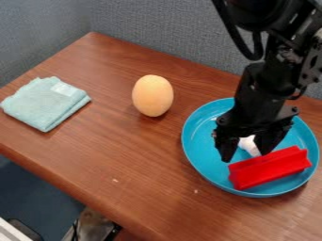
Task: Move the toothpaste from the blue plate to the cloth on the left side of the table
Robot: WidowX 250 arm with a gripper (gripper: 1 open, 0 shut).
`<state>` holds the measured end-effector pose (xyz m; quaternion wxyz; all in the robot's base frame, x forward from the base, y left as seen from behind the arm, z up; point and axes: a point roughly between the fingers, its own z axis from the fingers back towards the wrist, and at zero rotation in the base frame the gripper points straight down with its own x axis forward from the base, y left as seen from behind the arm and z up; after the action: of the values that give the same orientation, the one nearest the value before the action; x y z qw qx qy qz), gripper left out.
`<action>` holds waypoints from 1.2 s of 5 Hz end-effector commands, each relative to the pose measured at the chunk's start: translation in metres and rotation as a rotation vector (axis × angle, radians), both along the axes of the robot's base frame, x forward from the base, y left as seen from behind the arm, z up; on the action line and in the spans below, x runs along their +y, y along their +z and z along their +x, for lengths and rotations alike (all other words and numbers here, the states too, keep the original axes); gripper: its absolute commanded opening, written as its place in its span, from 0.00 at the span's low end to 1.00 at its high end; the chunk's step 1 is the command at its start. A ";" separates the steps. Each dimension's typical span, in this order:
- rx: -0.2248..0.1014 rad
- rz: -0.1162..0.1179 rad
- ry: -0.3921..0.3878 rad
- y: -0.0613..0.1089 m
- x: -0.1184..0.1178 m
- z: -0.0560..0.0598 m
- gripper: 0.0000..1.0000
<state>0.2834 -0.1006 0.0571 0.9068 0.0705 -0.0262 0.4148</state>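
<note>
My gripper will come away from the plate without the toothpaste next, so it will need to return and grip the tube [246, 144] to move the toothpaste onto the cloth.
The blue plate [208, 160] sits at the right of the wooden table [113, 160]. Inside it, a small white piece of the toothpaste [251, 146] shows between the black fingers of my gripper [247, 149], which stands low in the plate with its jaws open around that tube. Most of the toothpaste is hidden by the fingers. The folded teal cloth [44, 102] lies at the table's far left, well apart from the gripper.
A red rectangular block [269, 168] lies in the plate just in front of the gripper. An orange ball [152, 95] stands on the table between the plate and the cloth. The table's front edge runs diagonally below.
</note>
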 end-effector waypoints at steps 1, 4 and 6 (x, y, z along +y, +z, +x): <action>-0.051 -0.021 0.000 0.015 -0.004 0.008 1.00; -0.031 -0.011 0.016 -0.006 -0.005 0.014 1.00; -0.021 -0.012 0.016 -0.021 -0.005 0.018 0.00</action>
<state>0.3020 -0.1092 0.0363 0.9046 0.0563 -0.0351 0.4211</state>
